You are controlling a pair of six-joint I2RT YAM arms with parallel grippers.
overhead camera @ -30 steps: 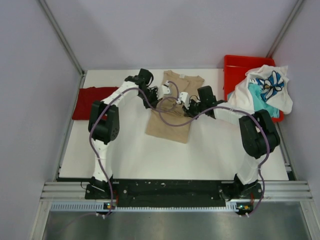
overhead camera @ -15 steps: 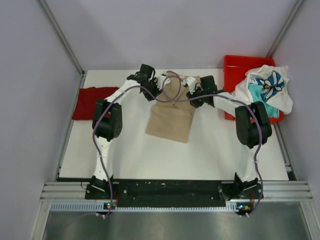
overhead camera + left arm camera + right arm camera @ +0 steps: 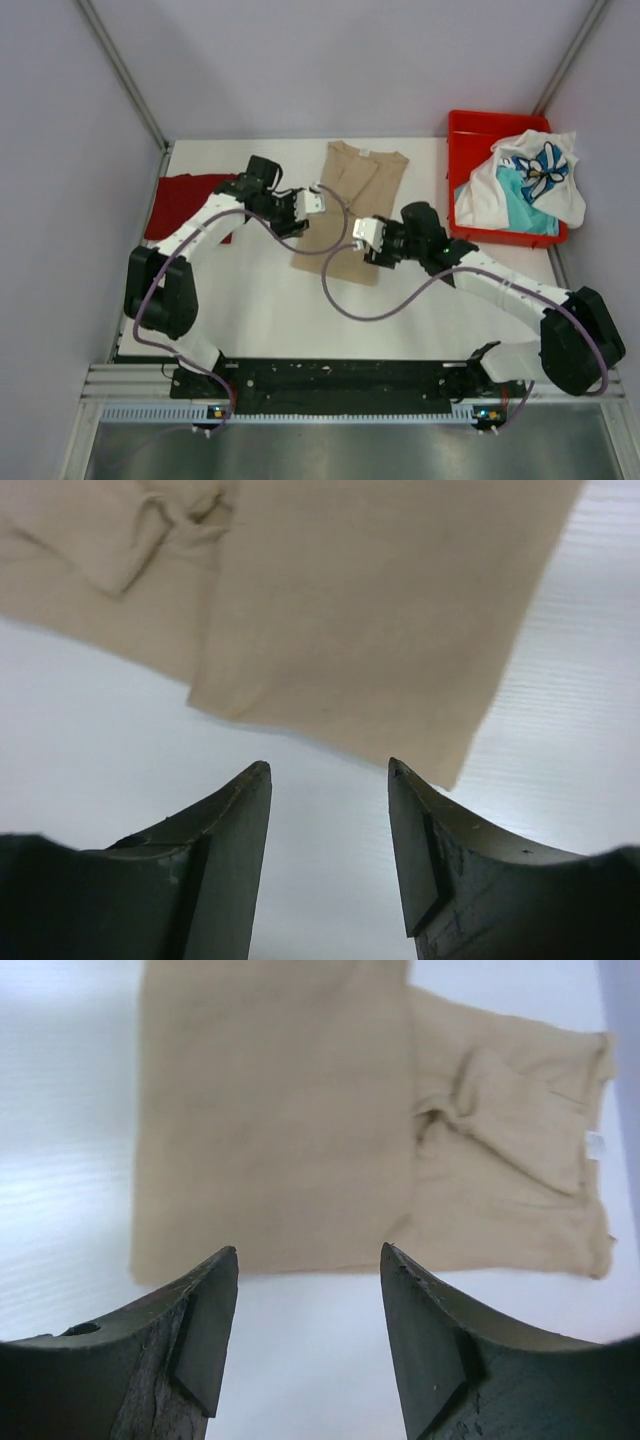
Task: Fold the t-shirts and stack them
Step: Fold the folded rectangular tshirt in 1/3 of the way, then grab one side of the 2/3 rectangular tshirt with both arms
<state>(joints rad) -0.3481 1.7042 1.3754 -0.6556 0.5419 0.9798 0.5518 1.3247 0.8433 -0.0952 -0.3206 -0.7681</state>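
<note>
My right gripper will grab the tan t-shirt's near corner on the bin side next. It will then fold the t-shirt's near edge over toward the collar.
The tan t-shirt (image 3: 365, 170) lies flat mid-table, folded into a narrow strip with its collar at the far end. It also fills the top of the left wrist view (image 3: 380, 630) and the right wrist view (image 3: 270, 1120). My left gripper (image 3: 322, 200) hovers at its left edge, open and empty (image 3: 328, 770). At the shirt's near right edge my right gripper (image 3: 360, 238) is also open and empty (image 3: 308, 1255). A dark red t-shirt (image 3: 185, 195) lies at the table's left edge. A white t-shirt with blue print (image 3: 535, 170) and a teal one (image 3: 520, 208) are heaped in the bin.
The red plastic bin (image 3: 470, 130) stands at the back right corner. Purple cables loop from both arms over the tan shirt's near half. White table (image 3: 270, 300) lies in front of the shirt. Enclosure walls rise close on the left, back and right.
Both grippers went from shut to open and let go of the tan shirt. They swung out to its far end, then drew back toward its near half; the shirt now lies flat.
</note>
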